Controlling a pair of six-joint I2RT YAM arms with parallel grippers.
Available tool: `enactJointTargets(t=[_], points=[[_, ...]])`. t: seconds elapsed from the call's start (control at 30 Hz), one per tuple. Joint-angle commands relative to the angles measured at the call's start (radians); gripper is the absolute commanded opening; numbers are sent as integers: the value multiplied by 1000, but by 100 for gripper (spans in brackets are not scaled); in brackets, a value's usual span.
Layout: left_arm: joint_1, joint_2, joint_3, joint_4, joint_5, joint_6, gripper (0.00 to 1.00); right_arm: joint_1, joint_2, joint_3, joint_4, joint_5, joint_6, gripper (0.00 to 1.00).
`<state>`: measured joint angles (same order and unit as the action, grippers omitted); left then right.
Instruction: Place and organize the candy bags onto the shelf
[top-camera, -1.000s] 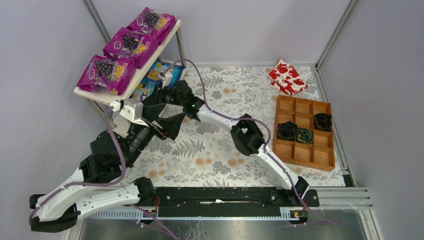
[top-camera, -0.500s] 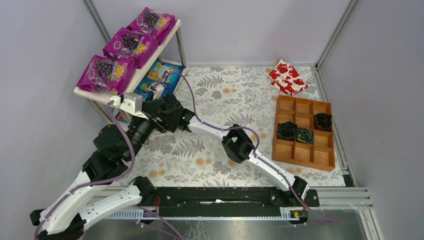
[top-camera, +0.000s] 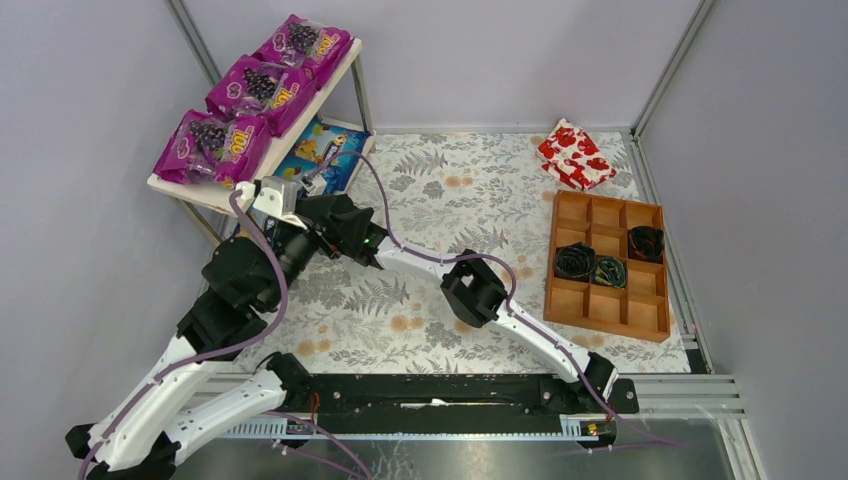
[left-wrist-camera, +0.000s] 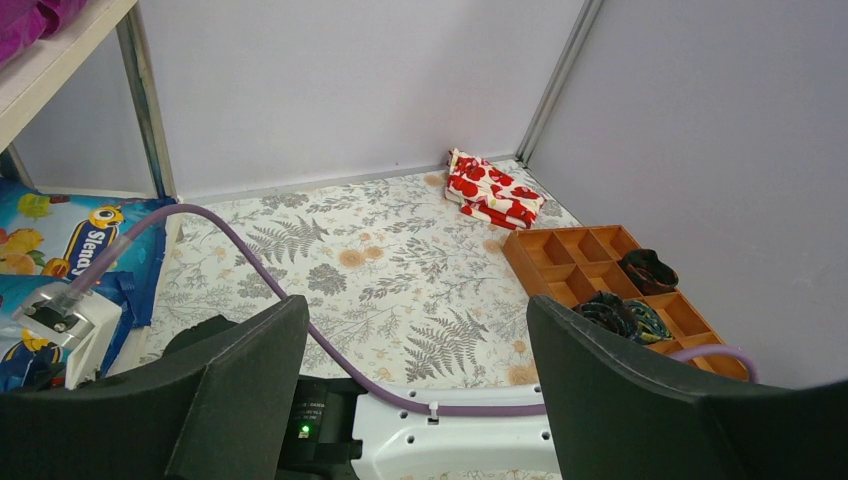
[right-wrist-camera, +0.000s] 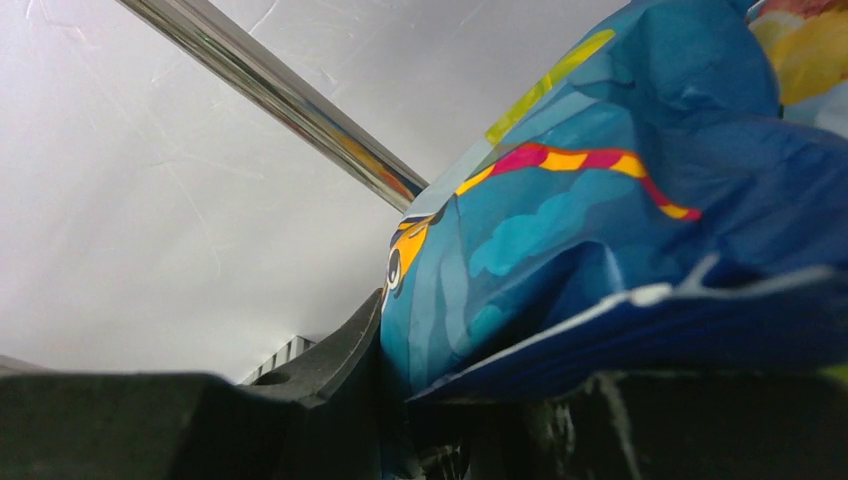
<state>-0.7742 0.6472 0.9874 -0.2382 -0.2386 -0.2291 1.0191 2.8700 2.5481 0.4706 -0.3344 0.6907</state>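
Observation:
The blue candy bag would rest on the lower level of the shelf beside another blue candy bag, so my right gripper needs to let go of it.
Three purple candy bags (top-camera: 245, 90) lie in a row on the shelf's (top-camera: 190, 190) top board. Blue candy bags (top-camera: 325, 150) lie on the lower tier, also in the left wrist view (left-wrist-camera: 40, 240). My right gripper (right-wrist-camera: 430, 400) is shut on a blue candy bag (right-wrist-camera: 600, 200) beside a silver shelf leg (right-wrist-camera: 280, 100). In the top view it is mostly hidden at the lower tier's near end (top-camera: 305, 195). My left gripper (left-wrist-camera: 415, 305) is open and empty, jaws wide apart, just above the right arm's forearm (left-wrist-camera: 450, 440).
A red-and-white package (top-camera: 575, 155) lies at the back right. A brown compartment tray (top-camera: 608, 265) holding dark rolled items stands along the right side. Grey walls close in on the left, back and right. The two arms cross by the shelf's near corner.
The left arm has shifted only slightly near the shelf, and is now over the right wrist. The right arm has pulled left and nearer, its gripper now at the lower tier's near end.

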Motion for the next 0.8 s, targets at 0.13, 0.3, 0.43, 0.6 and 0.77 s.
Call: enactJointTargets(t=[0.13,0.3,0.43,0.6,0.77], points=[[17,9,-1,47,20,-7,84,42,-47,2,114,-12,38,14],[17,7,-4,46,11,-4,84,39,-171,-109,-49,66,13,45],[17,9,-6,46,1,-1,84,38,-296,-255,-101,78,31,50],[17,14,-14,55,18,-6,82,31,-405,-393,-171,93,46,63],[18,9,-16,57,-8,8,83,24,-392,-444,-109,57,78,61]])
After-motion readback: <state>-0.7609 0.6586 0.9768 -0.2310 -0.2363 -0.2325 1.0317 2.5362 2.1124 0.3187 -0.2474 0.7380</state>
